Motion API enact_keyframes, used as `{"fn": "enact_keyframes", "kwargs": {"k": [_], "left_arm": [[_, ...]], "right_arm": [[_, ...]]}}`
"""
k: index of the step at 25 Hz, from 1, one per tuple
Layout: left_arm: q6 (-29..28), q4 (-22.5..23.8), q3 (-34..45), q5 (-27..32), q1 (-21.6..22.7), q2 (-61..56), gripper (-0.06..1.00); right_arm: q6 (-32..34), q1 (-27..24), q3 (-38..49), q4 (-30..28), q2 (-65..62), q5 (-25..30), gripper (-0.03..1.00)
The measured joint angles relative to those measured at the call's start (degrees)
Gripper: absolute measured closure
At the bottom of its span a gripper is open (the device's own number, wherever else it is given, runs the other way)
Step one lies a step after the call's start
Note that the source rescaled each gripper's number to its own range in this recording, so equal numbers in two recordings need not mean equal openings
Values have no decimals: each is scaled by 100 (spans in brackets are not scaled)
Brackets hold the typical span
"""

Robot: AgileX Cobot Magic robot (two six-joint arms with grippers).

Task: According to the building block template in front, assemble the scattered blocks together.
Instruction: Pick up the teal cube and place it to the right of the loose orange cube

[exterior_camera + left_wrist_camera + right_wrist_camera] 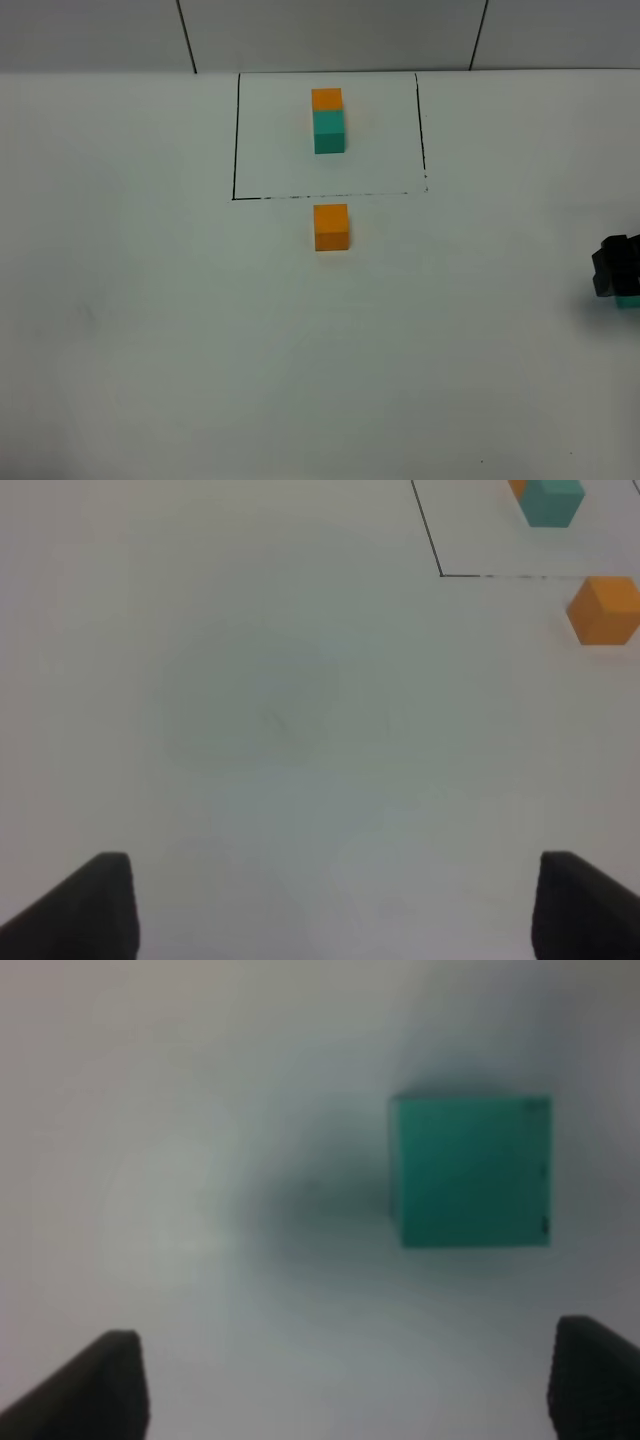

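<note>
The right gripper picks up the teal cube by its dark-marked side (542, 1172) and the opposite one next, to join the teal cube to the orange cube.
The building block template (328, 120) is an orange cube joined to a teal cube, standing inside a thin black drawn rectangle (236, 140) at the far middle of the table. Its teal end shows in the left wrist view (551, 502). The loose orange cube (331, 227) sits just in front of the rectangle and also shows in the left wrist view (605, 610). The loose teal cube (470, 1170) lies at the table's right edge, mostly hidden under my right gripper (615, 268) in the high view. My right gripper (345, 1390) is open above it, not touching. My left gripper (320, 910) is open and empty over bare table.
The white table (150, 330) carries nothing else. Its far edge meets a grey panelled wall (330, 35). The left arm is out of the high view.
</note>
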Motion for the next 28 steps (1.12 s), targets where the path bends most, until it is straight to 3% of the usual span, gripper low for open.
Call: {"fn": "enact_keyframes", "kwargs": {"k": [7, 25, 28], "left_arm": [[0, 0, 0, 0, 0, 0, 27], [0, 0, 0, 0, 0, 0, 27], [0, 0, 0, 0, 0, 0, 27]], "right_arm": [[-298, -342, -36, 19, 511, -485, 32], [-453, -468, -573, -35, 1717, -539, 32], [-453, -468, -573, -88, 1755, -537, 40]]}}
